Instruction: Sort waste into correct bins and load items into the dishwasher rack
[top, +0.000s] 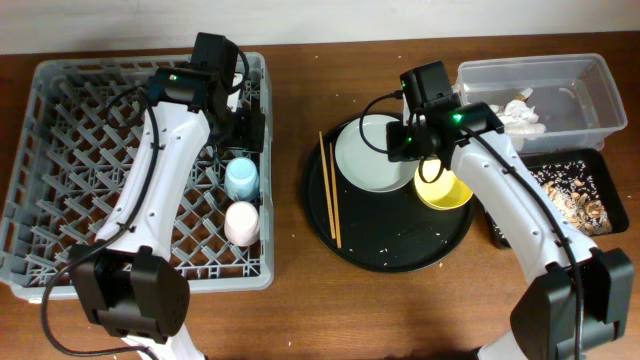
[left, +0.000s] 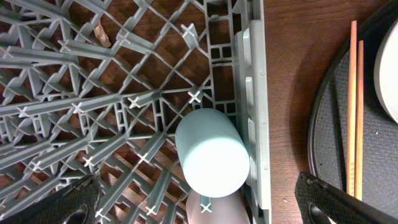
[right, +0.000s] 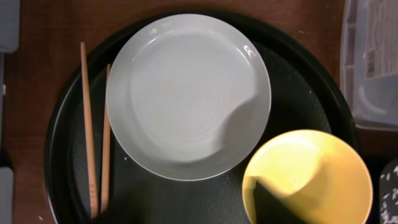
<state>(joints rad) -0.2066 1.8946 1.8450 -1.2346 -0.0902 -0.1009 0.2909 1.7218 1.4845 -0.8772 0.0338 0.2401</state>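
Observation:
Next, my left gripper grabs the yellow bowl by its rim (top: 419, 194) to load it on edge in the dishwasher rack (top: 100, 150).
The grey dishwasher rack (top: 100, 150) holds a blue cup (top: 240, 178) and a pink cup (top: 241, 222) by its right wall. My left gripper (top: 246, 138) hangs open and empty just above the blue cup (left: 211, 152), with the pink cup (left: 214, 210) below it. The grey-green plate (top: 368, 152), yellow bowl (top: 445, 190) and chopsticks (top: 329, 190) lie on the round black tray (top: 390, 245). My right gripper (right: 199, 208) hovers over the plate (right: 186, 93). One finger is over the bowl's (right: 317, 168) left rim, and the other is lost against the tray.
The clear tub (top: 590, 75) at the back right holds crumpled white napkins (top: 520, 115). The shallow black tray (top: 600, 160) in front of it holds brown scraps with rice (top: 575, 200). Rice grains dot the round tray. Bare wood separates rack and tray.

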